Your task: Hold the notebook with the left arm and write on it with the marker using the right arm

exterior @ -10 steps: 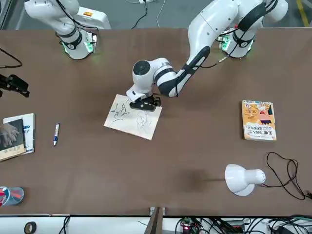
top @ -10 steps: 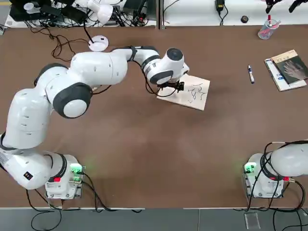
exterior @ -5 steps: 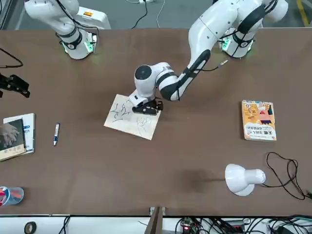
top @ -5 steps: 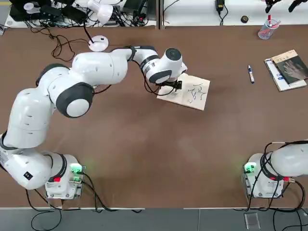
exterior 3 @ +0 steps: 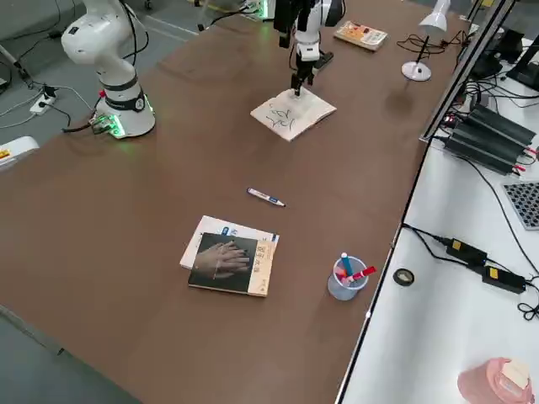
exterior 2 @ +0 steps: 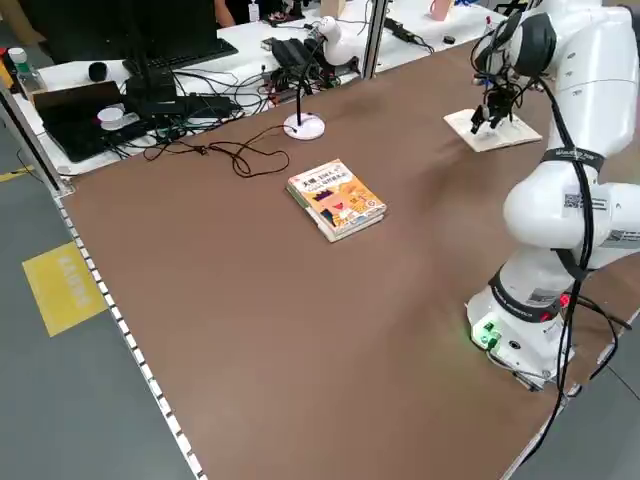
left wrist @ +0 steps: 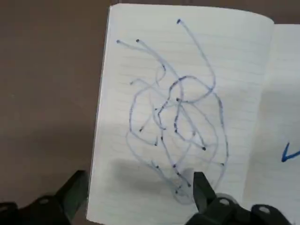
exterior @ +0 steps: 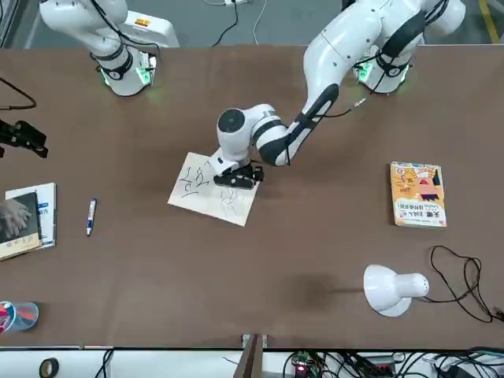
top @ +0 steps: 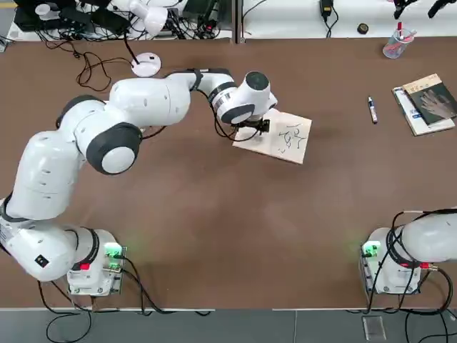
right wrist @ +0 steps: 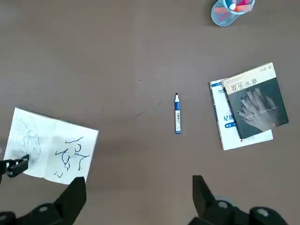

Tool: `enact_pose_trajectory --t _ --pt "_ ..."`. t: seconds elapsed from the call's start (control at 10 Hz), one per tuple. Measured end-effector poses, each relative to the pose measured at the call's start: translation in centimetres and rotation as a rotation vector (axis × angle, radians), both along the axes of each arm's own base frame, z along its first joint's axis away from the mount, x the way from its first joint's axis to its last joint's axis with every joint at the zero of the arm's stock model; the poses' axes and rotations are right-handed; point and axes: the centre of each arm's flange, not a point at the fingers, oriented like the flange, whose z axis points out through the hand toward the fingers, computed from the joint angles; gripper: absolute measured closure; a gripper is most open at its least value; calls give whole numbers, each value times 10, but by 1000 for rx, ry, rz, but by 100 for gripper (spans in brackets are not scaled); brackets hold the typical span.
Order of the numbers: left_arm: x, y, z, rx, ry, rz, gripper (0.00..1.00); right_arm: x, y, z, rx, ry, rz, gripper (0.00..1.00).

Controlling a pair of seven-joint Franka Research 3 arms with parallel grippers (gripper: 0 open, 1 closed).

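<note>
I should next use my right gripper to grab the marker by its white body (exterior: 91, 215), behind the tip, because the marker's inked tip (exterior: 88, 234) is bare.
The notebook (top: 287, 138) lies open in the middle of the table, white pages scribbled with dark lines (left wrist: 178, 108). My left arm reaches across to it. The left gripper (top: 255, 127) is open and low over the notebook's left page. One fingertip (left wrist: 199, 185) is over the paper, the other (left wrist: 77, 187) just past the page's edge; I cannot tell whether they touch. The marker (top: 372, 110) lies alone on the table to the right of the notebook. My right arm (top: 428, 239) is folded near its base. The right gripper (right wrist: 138, 185) is open, empty and high above the table.
A dark-cover book with a grey hand (top: 428, 103) lies at the far right, with a clear cup of red-capped pens (top: 395, 44) behind it. An orange-yellow book (exterior: 417, 194), a white desk lamp (exterior: 390, 289) and its black cable (exterior: 465, 276) occupy the robot's left side.
The left gripper has shifted a little further over the notebook's left page. The notebook, the marker and the right arm have stayed put.
</note>
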Motion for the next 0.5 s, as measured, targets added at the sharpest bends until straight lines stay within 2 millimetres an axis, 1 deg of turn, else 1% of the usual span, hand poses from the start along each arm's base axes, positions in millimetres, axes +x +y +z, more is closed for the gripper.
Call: enact_pose_trajectory --t 0.5 --pt "6 4 -12 -2 -10 0 0 1 -7 0 0 -4 -12 0"
